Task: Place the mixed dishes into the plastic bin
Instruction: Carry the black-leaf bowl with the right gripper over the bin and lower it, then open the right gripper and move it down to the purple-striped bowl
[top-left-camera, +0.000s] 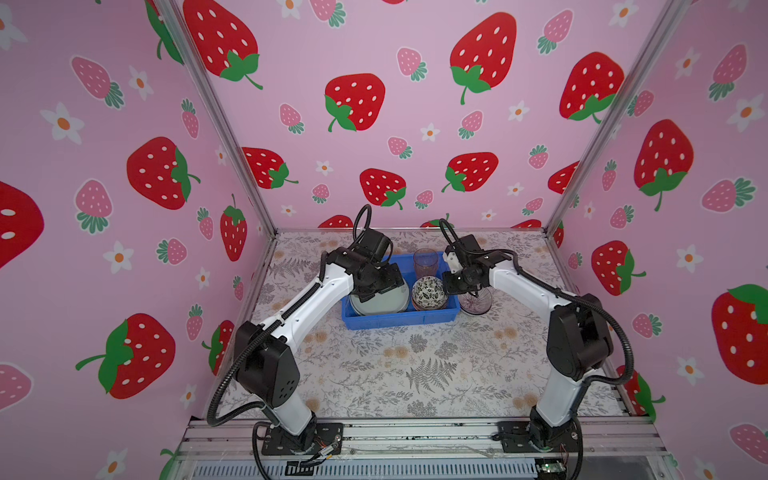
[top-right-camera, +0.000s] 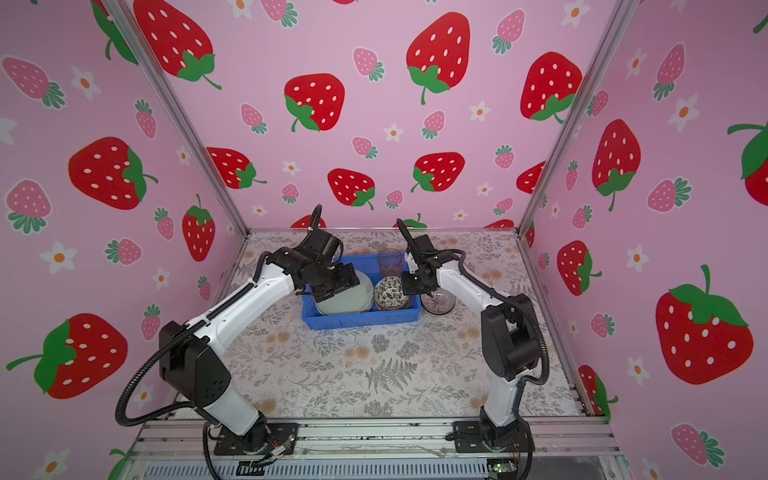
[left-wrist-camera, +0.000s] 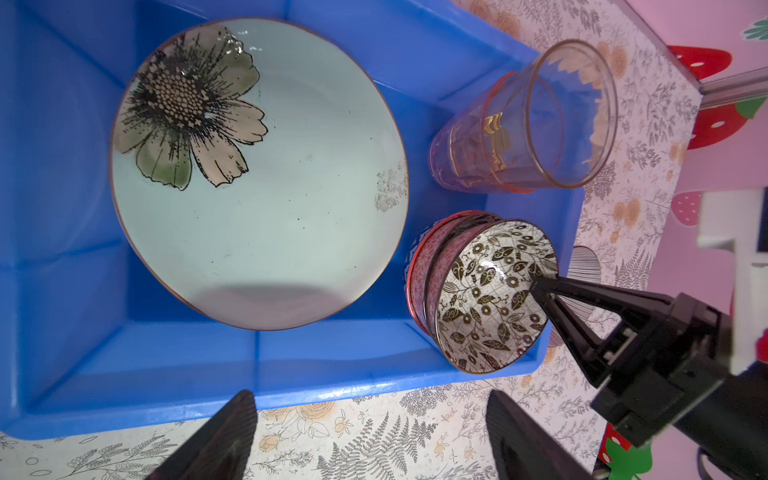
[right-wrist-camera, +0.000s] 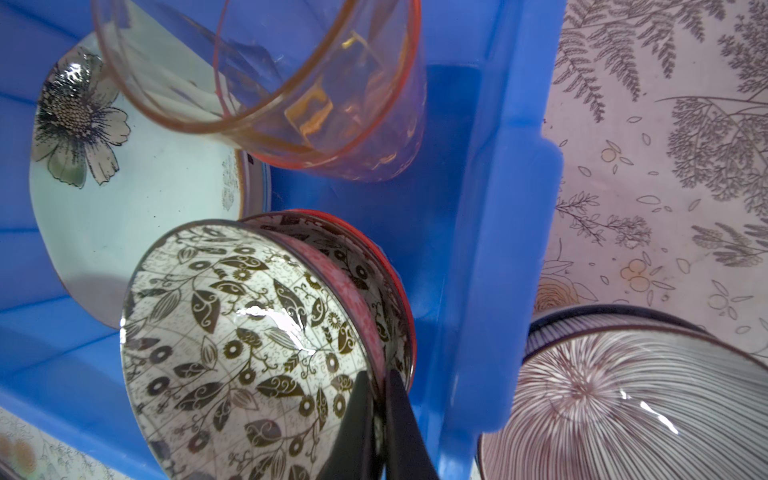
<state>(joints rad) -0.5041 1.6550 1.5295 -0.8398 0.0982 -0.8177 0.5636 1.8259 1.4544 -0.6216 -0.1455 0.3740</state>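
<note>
The top bowl tilts over the orange-red bowl and would settle into the nested stack, so it is now time for my right gripper to open.
The blue plastic bin stands mid-table. In it lies a pale green plate with a dark flower. A tinted clear tumbler stands in the far corner. A black-white leaf-patterned bowl tilts on top of a nested stack with an orange-red bowl. My right gripper is shut on that top bowl's rim. Above the plate, near the bin's front wall, my left gripper is open and empty.
A white bowl with purple radial stripes sits on the floral tablecloth just outside the bin's right wall. Pink strawberry-print walls enclose the table on three sides. Both arm bases are bolted to the front rail.
</note>
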